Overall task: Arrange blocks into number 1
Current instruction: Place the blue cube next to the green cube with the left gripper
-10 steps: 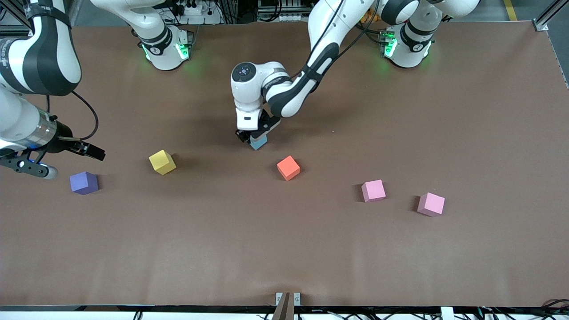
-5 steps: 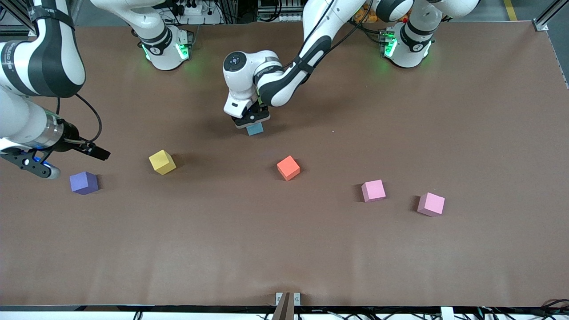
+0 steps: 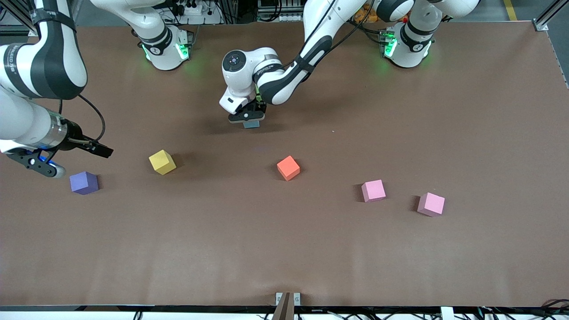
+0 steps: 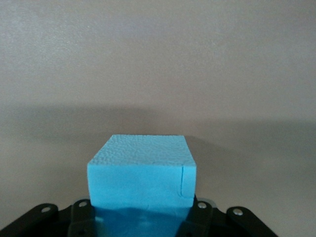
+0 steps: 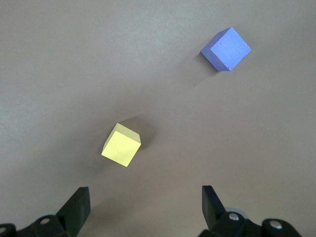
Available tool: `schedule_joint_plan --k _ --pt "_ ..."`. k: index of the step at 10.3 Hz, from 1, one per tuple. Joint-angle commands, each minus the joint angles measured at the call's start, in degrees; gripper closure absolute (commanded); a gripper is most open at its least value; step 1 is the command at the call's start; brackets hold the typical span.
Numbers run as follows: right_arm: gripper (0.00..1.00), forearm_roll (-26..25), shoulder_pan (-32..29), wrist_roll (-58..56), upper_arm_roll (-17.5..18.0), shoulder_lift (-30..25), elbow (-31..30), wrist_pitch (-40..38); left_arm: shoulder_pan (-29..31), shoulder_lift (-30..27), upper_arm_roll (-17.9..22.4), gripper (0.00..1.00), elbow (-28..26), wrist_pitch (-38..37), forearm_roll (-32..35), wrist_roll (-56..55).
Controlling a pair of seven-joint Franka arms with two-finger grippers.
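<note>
The blue block's lower edge is short of its spot beside the green block, so my left gripper should move it about 7 cm toward the green block and about 1 cm down before releasing.
My left gripper is shut on the blue block, held just over the table's middle, toward the robots' bases. The yellow block lies nearer the front camera, toward the right arm's end. An orange-red block lies near the middle of the table. My right gripper hangs open and empty above the table between the yellow block and the purple cube. The green block is mostly hidden behind the left arm, and a second red or orange block is out of view.
A purple cube sits near the right arm's end of the brown table. Two pink cubes lie toward the left arm's end, nearer the front camera than the orange-red block.
The left gripper has carried the blue block away from the orange-red block, toward the robots' bases. The right gripper has drifted slightly toward the yellow block.
</note>
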Motion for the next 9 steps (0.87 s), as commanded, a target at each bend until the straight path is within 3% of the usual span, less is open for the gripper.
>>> schedule_joint_plan --k 1,9 --pt "0.0 0.72 0.24 1.1 -0.03 0.2 0.68 -1.15 0.48 -0.98 -1.2 1.0 -0.93 -0.96 -1.42 2.11" --pt "0.0 0.81 1.38 1.19 -0.03 0.46 0.85 -0.98 -0.22 -1.07 -3.05 1.0 -3.39 -1.83 -1.34 2.2"
